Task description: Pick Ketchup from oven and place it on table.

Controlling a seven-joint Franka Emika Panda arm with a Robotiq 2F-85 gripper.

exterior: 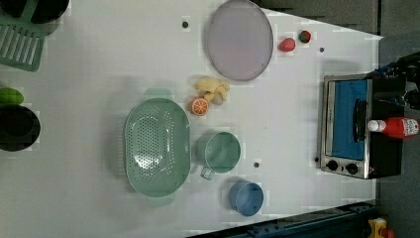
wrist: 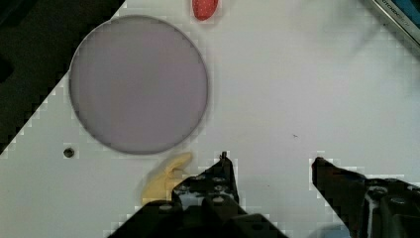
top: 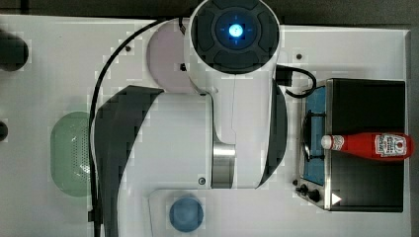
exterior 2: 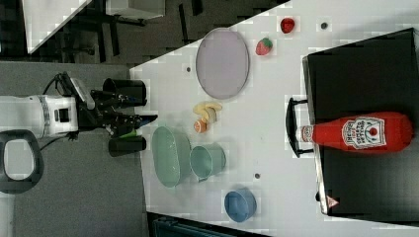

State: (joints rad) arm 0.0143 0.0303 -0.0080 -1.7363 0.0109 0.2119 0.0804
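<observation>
My gripper grabs the ketchup by its labelled body [exterior: 401, 127] next and brings it from the oven to the white table.
The ketchup [top: 368, 145], a red bottle with a white cap, lies on its side on the flat black roof of the oven [top: 365, 98], cap toward the door side. It also shows as the ketchup [exterior 2: 360, 132] on the oven [exterior 2: 365, 64] and the ketchup [exterior: 396, 127] above the oven's blue glass door [exterior: 346, 124]. My gripper [wrist: 270, 158] hangs open over the white table [wrist: 297, 89], holding nothing, well away from the oven. The gripper [exterior 2: 141, 120] sits high at the right view's left. The arm's body covers the table's middle in the top view.
On the table lie a lilac plate [exterior: 240, 39], bananas [exterior: 213, 89], an orange half [exterior: 199, 106], a green colander [exterior: 156, 146], a green cup [exterior: 220, 151], a blue bowl [exterior: 246, 197] and two strawberries [exterior: 287, 44]. Dark containers stand at the left view's left edge.
</observation>
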